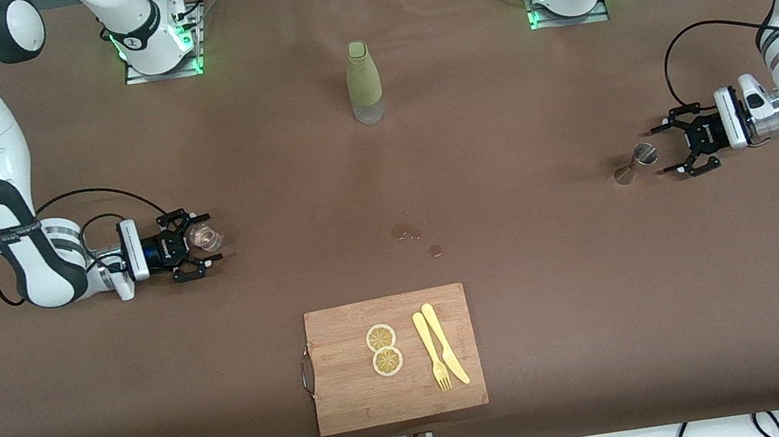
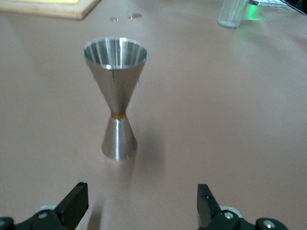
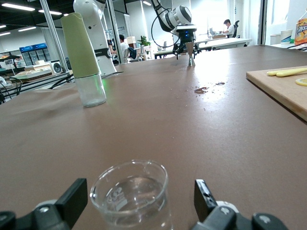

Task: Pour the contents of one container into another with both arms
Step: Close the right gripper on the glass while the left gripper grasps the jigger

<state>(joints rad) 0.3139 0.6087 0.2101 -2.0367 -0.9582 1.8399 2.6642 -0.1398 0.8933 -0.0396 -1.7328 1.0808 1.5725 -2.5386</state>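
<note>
The small glass (image 1: 206, 236) (image 3: 132, 194) sits between my right gripper's fingers, so it is time for my right gripper to close on the small glass now.
A small clear glass (image 1: 206, 236) (image 3: 132, 194) stands on the brown table toward the right arm's end, with what looks like a little clear liquid in it. My right gripper (image 1: 211, 239) (image 3: 139, 188) is open, one finger on each side of the glass, neither touching it. Toward the left arm's end stands a steel hourglass-shaped jigger (image 1: 635, 162) (image 2: 116, 100), upright. My left gripper (image 1: 662, 149) (image 2: 142, 191) is open just short of the jigger, nothing between its fingers.
A pale green bottle (image 1: 363, 82) (image 3: 84, 57) with a clear base stands mid-table near the robots' bases. A wooden cutting board (image 1: 355, 396) near the front edge carries two lemon slices (image 1: 383, 349), a yellow fork and knife (image 1: 441, 355). Small wet spots (image 1: 407, 231) mark the table.
</note>
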